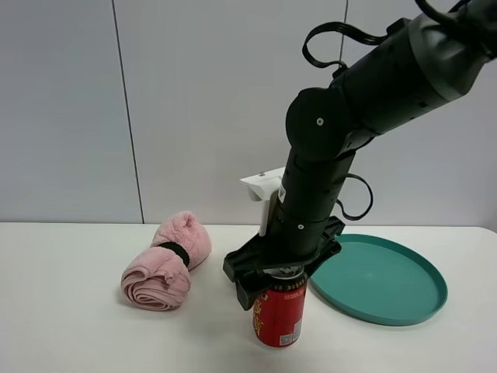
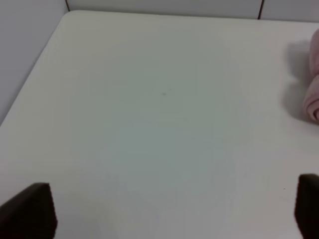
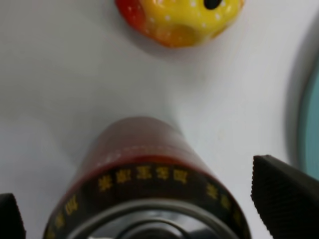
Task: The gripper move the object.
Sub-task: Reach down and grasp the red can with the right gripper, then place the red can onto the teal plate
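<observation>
The right gripper's fingers reach below the silver top (image 1: 285,273), on either side of the can's red body (image 1: 279,317), so the right gripper is ready and needs to close on the can now.
The red drink can (image 1: 279,315) with a silver top and yellow lettering stands upright on the white table, just left of the teal plate. My right gripper (image 1: 272,284) reaches down over the can's top. In the right wrist view the can (image 3: 144,169) sits between the two black fingers of the right gripper (image 3: 144,204). The fingers stand apart on either side of it, with a gap showing, so the gripper is open. My left gripper (image 2: 164,209) is open and empty over bare table. It is out of the exterior high view.
A round teal plate (image 1: 388,284) lies to the right of the can. A rolled pink towel (image 1: 167,264) lies to its left and also shows in the left wrist view (image 2: 314,84). A red-yellow ball (image 3: 179,17) with dark holes lies beyond the can.
</observation>
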Controlling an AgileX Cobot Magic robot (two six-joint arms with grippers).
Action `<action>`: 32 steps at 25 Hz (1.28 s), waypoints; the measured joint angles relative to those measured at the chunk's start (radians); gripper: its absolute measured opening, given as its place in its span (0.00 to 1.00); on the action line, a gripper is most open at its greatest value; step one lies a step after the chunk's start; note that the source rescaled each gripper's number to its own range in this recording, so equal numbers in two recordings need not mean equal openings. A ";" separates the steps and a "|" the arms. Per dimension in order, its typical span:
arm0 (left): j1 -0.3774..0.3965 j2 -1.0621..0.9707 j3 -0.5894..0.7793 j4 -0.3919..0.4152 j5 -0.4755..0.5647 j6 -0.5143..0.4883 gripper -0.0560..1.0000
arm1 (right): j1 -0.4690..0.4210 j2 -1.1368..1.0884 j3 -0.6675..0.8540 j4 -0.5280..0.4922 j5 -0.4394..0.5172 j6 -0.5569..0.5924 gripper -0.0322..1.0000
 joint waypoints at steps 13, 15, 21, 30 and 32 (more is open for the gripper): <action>0.000 0.000 0.000 0.000 0.000 0.000 1.00 | 0.000 0.020 0.000 0.024 0.002 -0.007 0.03; 0.000 0.000 0.000 0.000 0.000 0.000 1.00 | 0.000 0.020 0.000 0.024 0.003 -0.008 0.03; 0.000 0.000 0.000 0.000 0.000 0.000 1.00 | 0.000 -0.038 0.000 0.027 0.057 -0.031 0.03; 0.000 0.000 0.000 0.000 0.000 0.000 1.00 | 0.000 -0.339 0.000 -0.066 0.184 -0.092 0.03; 0.000 0.000 0.000 0.000 0.000 0.000 1.00 | -0.009 -0.406 0.000 -0.116 0.225 -0.069 0.03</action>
